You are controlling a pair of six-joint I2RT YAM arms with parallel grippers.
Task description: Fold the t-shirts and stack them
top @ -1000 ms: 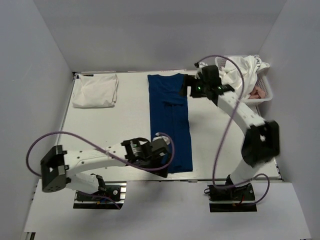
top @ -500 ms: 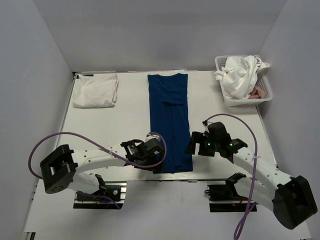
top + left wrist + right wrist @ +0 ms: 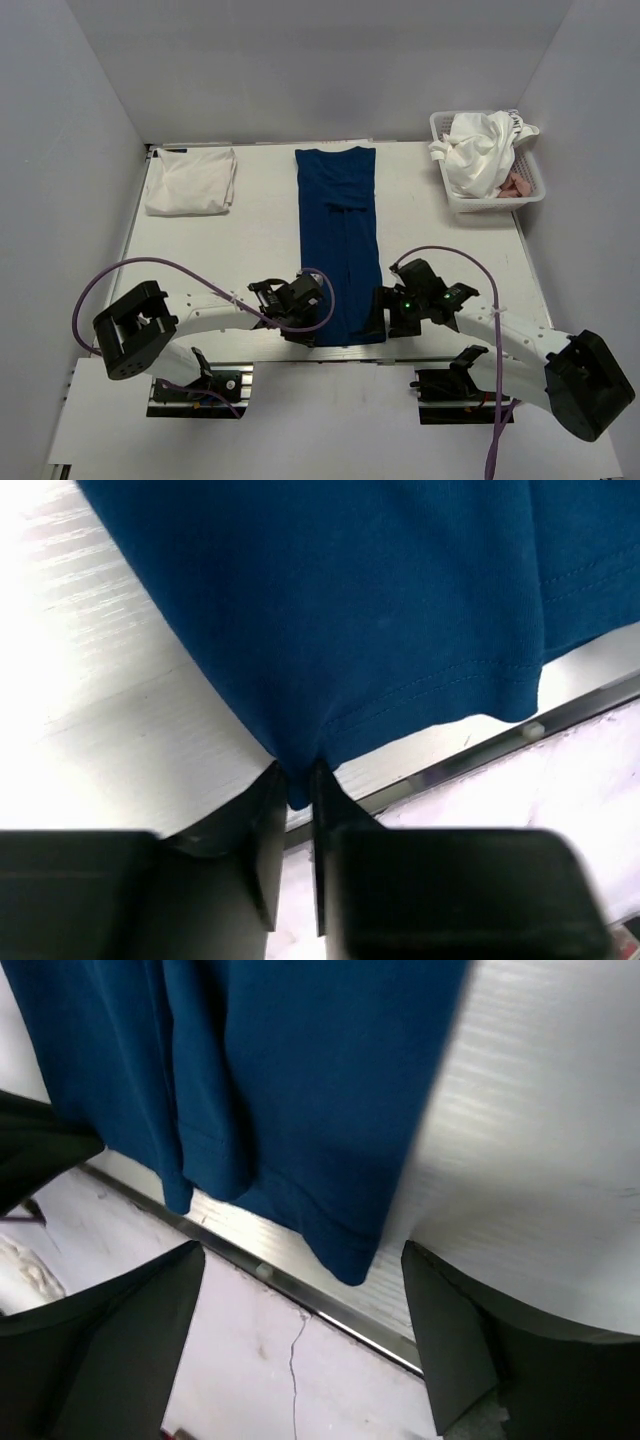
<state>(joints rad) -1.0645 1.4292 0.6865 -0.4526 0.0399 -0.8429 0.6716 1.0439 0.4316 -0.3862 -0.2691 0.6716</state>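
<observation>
I will grab the navy t-shirt's near hem corner with my right gripper next, opposite my left gripper's corner, so that I can fold the t-shirt evenly.
A navy blue t-shirt (image 3: 338,240) lies folded into a long narrow strip down the middle of the table. My left gripper (image 3: 312,325) is at its near left corner. In the left wrist view the jaws (image 3: 297,780) are shut on the blue hem (image 3: 350,600), which is pinched between them at the table's front edge. My right gripper (image 3: 380,318) is at the near right corner. Its fingers (image 3: 303,1252) stand wide open, straddling the hem corner (image 3: 345,1255) without touching it. A folded white t-shirt (image 3: 190,180) lies at the back left.
A white mesh basket (image 3: 535,190) at the back right holds a crumpled white t-shirt (image 3: 480,150) and a pink one (image 3: 517,184). The metal front rail of the table (image 3: 300,1295) runs just under both grippers.
My right arm swung from the shirt's far end by the basket down to the near right corner. The left gripper closed on the near left hem.
</observation>
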